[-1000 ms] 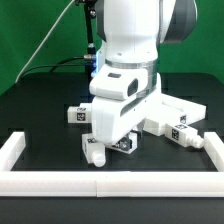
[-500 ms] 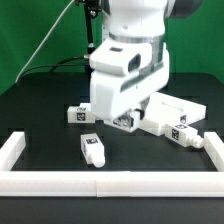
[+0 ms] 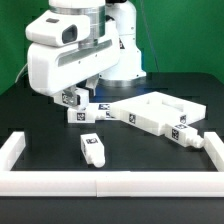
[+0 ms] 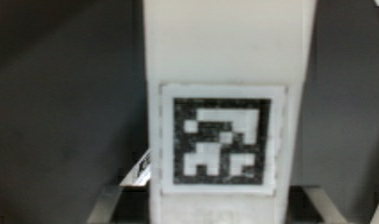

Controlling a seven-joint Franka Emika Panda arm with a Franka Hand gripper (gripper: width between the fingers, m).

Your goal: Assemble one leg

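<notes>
I need to keep holding the white leg with my gripper until the leg is lower, because the leg is still above the black table.
My gripper is shut on a short white leg with a black-and-white tag. It holds the leg above the table on the exterior view's left. In the wrist view this leg fills the middle, with dark fingers at its sides. A second leg lies loose on the black table in front. A third leg lies just below the gripper, at the left end of the large white panel.
White border rails run along the front, the left and the right. Another tagged part lies at the panel's right front corner. The arm's base stands behind the panel.
My gripper has risen from the table near the panel's front edge and swung to the exterior view's left, carrying the leg. The loose leg in front has not moved.
</notes>
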